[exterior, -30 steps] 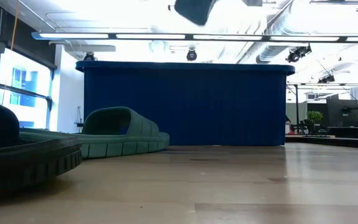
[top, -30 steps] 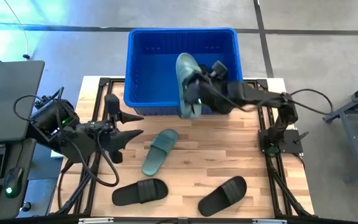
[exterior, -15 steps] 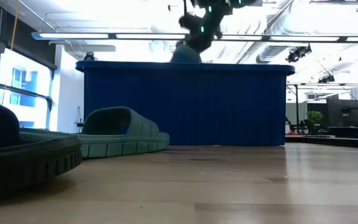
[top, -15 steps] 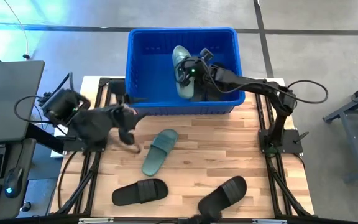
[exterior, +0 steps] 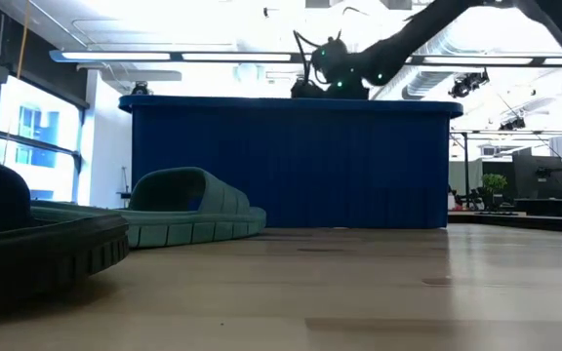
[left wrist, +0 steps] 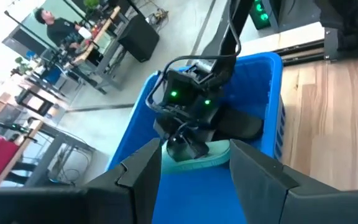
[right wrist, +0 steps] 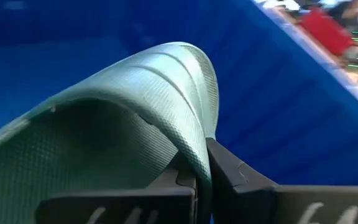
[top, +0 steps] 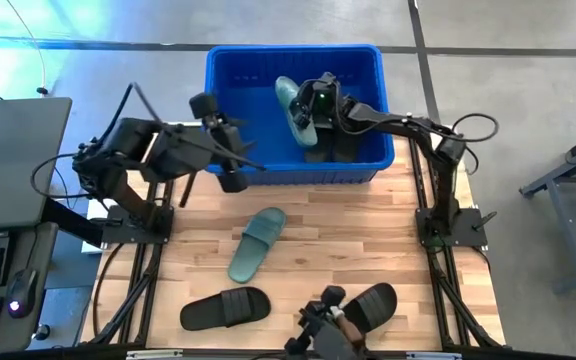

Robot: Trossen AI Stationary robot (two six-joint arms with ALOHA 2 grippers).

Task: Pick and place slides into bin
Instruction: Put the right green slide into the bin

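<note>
The green slide stays in my right gripper for now, as the slide's sole slants across the bin's bottom. I should lower it about 6 cm and line it up with the bin's sides first, then let go.
My right gripper [top: 308, 112] reaches into the blue bin [top: 230, 62] and is shut on a sage green slide [top: 292, 106], which also shows in the left wrist view [left wrist: 211, 154]. A black slide [left wrist: 241, 126] lies in the bin beside it. My left gripper [left wrist: 194, 180] is open and empty, raised over the bin's near left corner [top: 230, 150]. A second green slide [top: 258, 243] lies sole down on the table, and two black slides [top: 225, 308] [top: 366, 310] lie near the front edge. My right gripper pinches the green slide's wide strap [right wrist: 199, 146] between its two fingers, at the strap's edge. The slide is held roughly level, sole down, inside the bin. I cannot tell whether it rests on the bin's floor.
The bin stands at the table's far edge, and its near wall [exterior: 291, 161] rises high in the low view. Dark frame rails [top: 430, 250] run along both table sides. A dark and light object [top: 320, 325] shows at the front edge, beside the right black slide.
My right gripper has carried the green slide from above the bin's near wall toward the far edge and down into the bin, still shut on it. My left arm has swung from the table's left side toward the bin.
</note>
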